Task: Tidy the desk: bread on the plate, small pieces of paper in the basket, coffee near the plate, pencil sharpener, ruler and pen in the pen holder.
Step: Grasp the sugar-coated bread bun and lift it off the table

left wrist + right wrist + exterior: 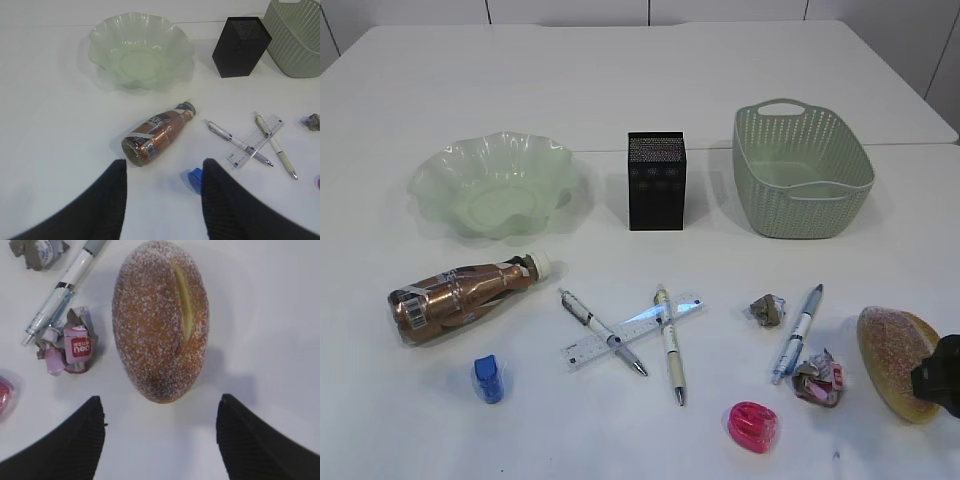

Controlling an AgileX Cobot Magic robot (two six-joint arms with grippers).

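Observation:
The bread is wide and bulging across its middle point(896, 354), so next my right gripper needs to take hold of it by its tapered end point(916, 404) toward the desk's front.
The floury golden bread point(161, 320) lies on the desk point(650, 80) at the front right. My right gripper point(161, 402) hangs open just short of its near end, touching nothing. My left gripper point(162, 167) is open and empty above bare desk, in front of the lying coffee bottle point(159, 132) and a blue pencil sharpener point(195, 179). The plate point(440, 185), pen holder point(657, 180) and basket point(800, 170) stand in a row at the back. A clear ruler point(632, 330) lies under two pens point(603, 332). A pink sharpener point(752, 426) sits in front.
Two crumpled paper pieces point(767, 311) point(818, 380) and a third pen point(797, 332) lie just left of the bread point(897, 362). The right arm's black body point(940, 375) shows at the right edge. A seam crosses the desk behind the basket.

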